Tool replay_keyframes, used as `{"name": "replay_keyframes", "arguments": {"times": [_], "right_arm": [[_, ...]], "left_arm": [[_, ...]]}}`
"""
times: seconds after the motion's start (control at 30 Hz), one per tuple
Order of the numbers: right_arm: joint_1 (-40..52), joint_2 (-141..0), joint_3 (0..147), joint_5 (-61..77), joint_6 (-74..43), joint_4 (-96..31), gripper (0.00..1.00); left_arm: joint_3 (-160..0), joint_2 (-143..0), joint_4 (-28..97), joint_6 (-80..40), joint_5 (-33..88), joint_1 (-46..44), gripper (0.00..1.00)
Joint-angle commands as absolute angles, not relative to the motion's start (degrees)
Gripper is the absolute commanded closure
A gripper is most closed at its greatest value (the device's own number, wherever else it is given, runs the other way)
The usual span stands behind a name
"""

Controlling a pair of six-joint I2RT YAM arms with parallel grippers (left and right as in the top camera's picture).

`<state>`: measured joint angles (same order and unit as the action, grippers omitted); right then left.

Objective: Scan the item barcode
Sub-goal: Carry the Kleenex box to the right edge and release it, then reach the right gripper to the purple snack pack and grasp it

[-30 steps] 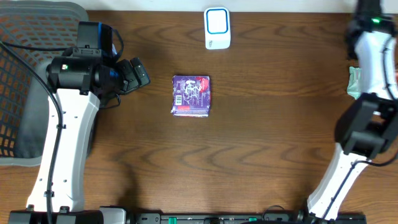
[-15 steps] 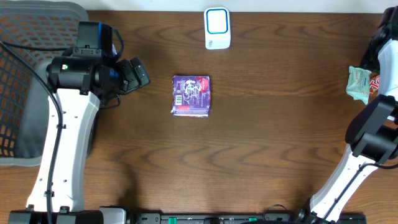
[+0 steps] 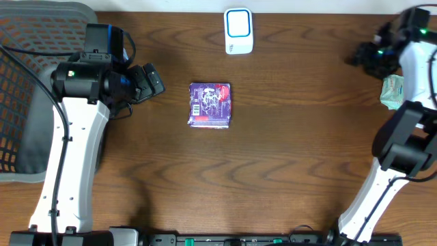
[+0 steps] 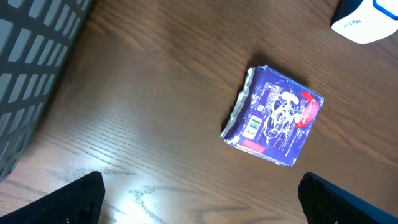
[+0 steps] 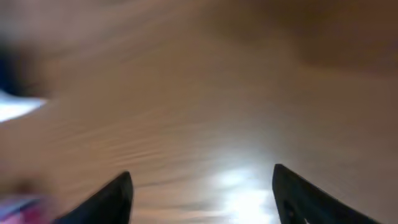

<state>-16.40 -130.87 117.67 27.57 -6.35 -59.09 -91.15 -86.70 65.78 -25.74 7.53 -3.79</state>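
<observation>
My right gripper grabs the purple packet by its red-patched side (image 3: 224,103) (image 5: 28,211) next, away from the barcode, so that I scan the barcode.
A purple packet (image 3: 210,104) lies flat mid-table, its barcode label (image 4: 252,127) facing up at the left edge. The white scanner with a blue window (image 3: 238,31) stands at the table's back edge, and one corner of the scanner (image 4: 367,22) shows in the left wrist view. My left gripper (image 3: 153,82) hovers left of the packet, open and empty, with the packet (image 4: 273,115) ahead of its fingertips (image 4: 81,199). My right gripper (image 3: 365,58) is at the far right back, open over bare wood; the right wrist view is blurred, its fingers (image 5: 115,199) wide apart.
A pale green packet (image 3: 392,91) lies at the table's right edge, partly under the right arm. A dark mesh basket (image 3: 27,68) sits off the left side, behind the left arm, and the mesh (image 4: 31,62) fills the left wrist view's upper left.
The right gripper has gone from shut to open and swung leftward from the right edge. The green packet, briefly clear of the arm, now lies partly covered again. The left arm and purple packet are unmoved.
</observation>
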Motion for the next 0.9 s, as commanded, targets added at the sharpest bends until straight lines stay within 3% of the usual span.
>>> {"name": "replay_keyframes", "arguments": {"times": [0.0,0.13,0.17,0.23,0.37,0.6,0.87], "right_arm": [[-9.3,-131.0,117.4,56.0,-2.7,-59.2,0.34],[-1.4,-131.0,117.2,51.0,-2.7,-60.6,0.32],[3.0,-131.0,117.2,44.5,-2.7,-61.7,0.01],[7.4,-131.0,117.1,36.6,-3.0,-63.4,0.11],[16.8,-131.0,116.3,25.6,-7.4,-64.4,0.14],[24.5,-131.0,112.4,24.7,-16.4,-61.6,0.13],[26.6,-131.0,103.6,25.8,-19.3,-50.3,0.35]], "left_arm": [[-91.2,-86.8,66.0,-26.2,7.2,-3.6,0.01],[-91.2,-86.8,66.0,-26.2,7.2,-3.6,0.01],[-91.2,-86.8,66.0,-26.2,7.2,-3.6,0.01],[-91.2,-86.8,66.0,-26.2,7.2,-3.6,0.01],[-91.2,-86.8,66.0,-26.2,7.2,-3.6,0.01],[-91.2,-86.8,66.0,-26.2,7.2,-3.6,0.01],[-91.2,-86.8,66.0,-26.2,7.2,-3.6,0.01]]}}
